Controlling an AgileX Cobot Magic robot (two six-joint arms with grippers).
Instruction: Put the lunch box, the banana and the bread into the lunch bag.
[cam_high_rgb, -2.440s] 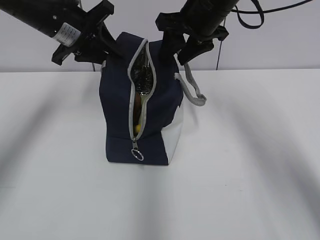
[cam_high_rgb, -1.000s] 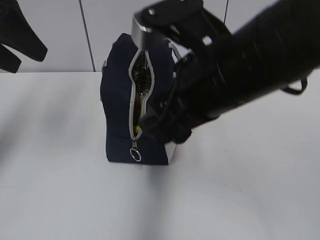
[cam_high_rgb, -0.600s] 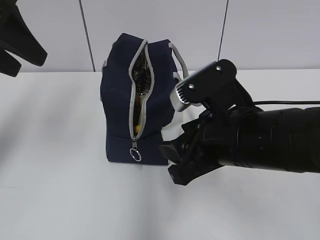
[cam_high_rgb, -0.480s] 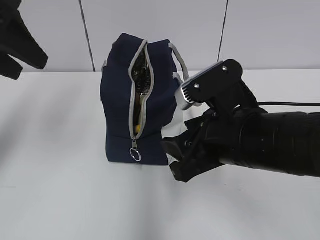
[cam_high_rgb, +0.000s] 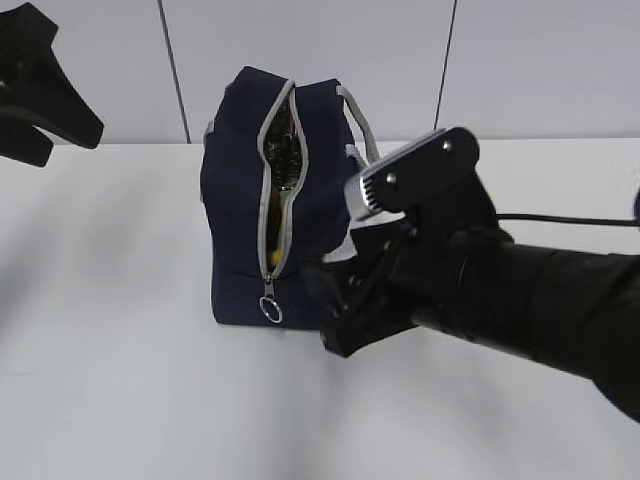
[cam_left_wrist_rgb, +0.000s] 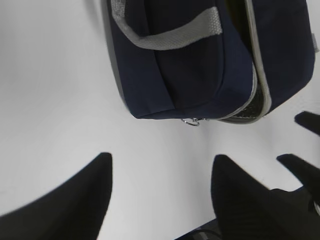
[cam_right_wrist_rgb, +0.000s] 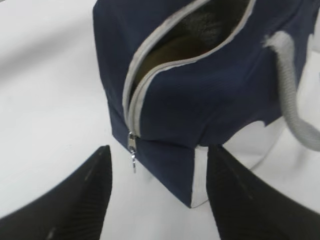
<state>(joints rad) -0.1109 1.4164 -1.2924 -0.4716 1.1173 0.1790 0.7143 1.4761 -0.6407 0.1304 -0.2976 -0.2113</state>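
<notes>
The zipper's ring hangs free while the bag's navy cloth (cam_high_rgb: 238, 295) is slack around it, so my right gripper will grab the zipper by its ring pull (cam_high_rgb: 270, 311) next.
The navy lunch bag (cam_high_rgb: 240, 200) stands upright on the white table, its grey zipper open down the front, with the ring pull (cam_high_rgb: 270, 311) hanging at the bottom. A sliver of yellow, the banana (cam_high_rgb: 270, 259), shows low in the slit. The lunch box and bread are hidden. My right gripper (cam_high_rgb: 335, 310) is open and empty, low beside the bag's front right corner; in the right wrist view the bag (cam_right_wrist_rgb: 200, 95) and zipper pull (cam_right_wrist_rgb: 132, 150) lie between its fingers (cam_right_wrist_rgb: 85, 200). My left gripper (cam_left_wrist_rgb: 160, 160) is open and empty, raised at the far left (cam_high_rgb: 45, 100), looking down on the bag (cam_left_wrist_rgb: 190, 60).
The white table (cam_high_rgb: 150, 400) spreads on all sides of the bag. A grey strap handle (cam_high_rgb: 355, 110) arches on the bag's right side. A pale panelled wall (cam_high_rgb: 520, 60) stands behind the table.
My right arm swung down a little from above the bag and moved to the front, closer to the bag's lower front corner. My left arm withdrew to the upper left.
</notes>
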